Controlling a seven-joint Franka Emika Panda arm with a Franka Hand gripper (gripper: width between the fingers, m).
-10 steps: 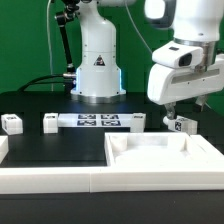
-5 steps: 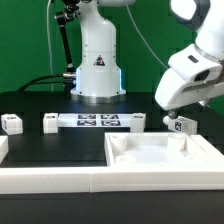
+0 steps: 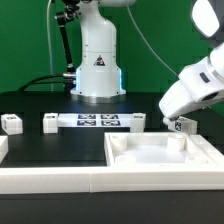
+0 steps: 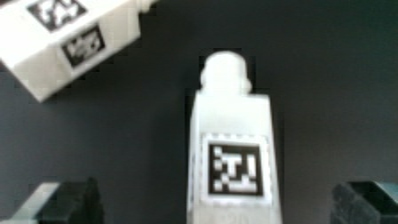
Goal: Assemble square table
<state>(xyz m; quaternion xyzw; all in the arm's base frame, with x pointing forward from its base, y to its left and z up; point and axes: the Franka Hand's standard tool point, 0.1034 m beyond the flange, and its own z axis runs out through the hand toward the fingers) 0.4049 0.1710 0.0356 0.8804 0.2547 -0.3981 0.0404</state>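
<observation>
The leg's narrow peg end should stay free to enter the table top, so my gripper will next pick up the leg by its tagged body [image 3: 184, 126] [image 4: 235, 180].
The white square table top [image 3: 160, 150] with its raised rim lies at the front right in the exterior view. A short white peg leg [image 3: 181, 124] with a black-and-white tag lies on the dark table behind it. My gripper [image 3: 171, 119] hangs tilted right over this leg. In the wrist view the leg [image 4: 231, 140] lies between my gripper's [image 4: 214, 205] two dark fingers, which stand wide apart and do not touch it. Two more legs [image 3: 12, 123] [image 3: 50, 123] lie at the exterior view's left.
The marker board [image 3: 95, 121] lies in front of the robot base [image 3: 97, 70]. A long white border rail [image 3: 60, 180] runs along the front. Another white tagged part [image 4: 71, 40] shows in the wrist view near the leg.
The arm's wrist has swung toward the exterior view's right and tilted, while the gripper stays by the right-hand leg. The parts have not moved.
</observation>
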